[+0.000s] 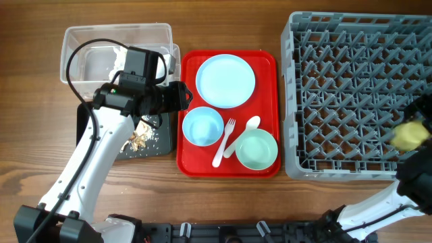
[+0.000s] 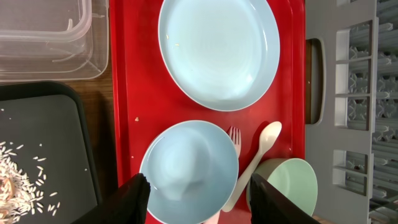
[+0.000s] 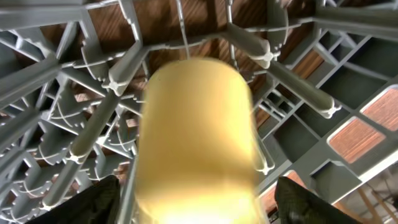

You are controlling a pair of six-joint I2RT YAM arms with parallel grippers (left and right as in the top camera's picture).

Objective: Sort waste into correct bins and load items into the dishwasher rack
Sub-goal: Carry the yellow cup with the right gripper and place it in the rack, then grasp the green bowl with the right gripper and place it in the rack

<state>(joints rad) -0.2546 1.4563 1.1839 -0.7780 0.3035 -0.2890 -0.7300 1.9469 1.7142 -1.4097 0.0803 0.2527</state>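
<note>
I need to grab the rim of the mint-green bowl (image 1: pixel 256 150) with my right gripper next, and then I can load the bowl in the dishwasher rack open side down.
My left gripper (image 2: pixel 199 202) is open and hangs over the pale blue bowl (image 2: pixel 186 162) on the red tray, one finger on each side of it. In the overhead view it (image 1: pixel 179 98) is at the tray's left edge. The pale blue plate (image 1: pixel 225 81), blue bowl (image 1: pixel 202 126), mint-green bowl (image 1: pixel 256 150), white fork (image 1: pixel 223 145) and spoon (image 1: pixel 247 128) lie on the tray. My right gripper (image 3: pixel 199 205) is open over the grey dishwasher rack (image 1: pixel 337 40). The yellow cup (image 3: pixel 196 137) sits between its fingers with a gap on each side and also shows in the overhead view (image 1: pixel 408 135).
The clear tub (image 1: pixel 81 40) at the back left holds white tissue (image 1: pixel 111 64). The black tray (image 1: pixel 158 145) in front of it holds brownish scraps and white crumbs (image 1: pixel 140 138). The red tray (image 1: pixel 266 61) lies between the bins and the rack. No red wrapper shows.
</note>
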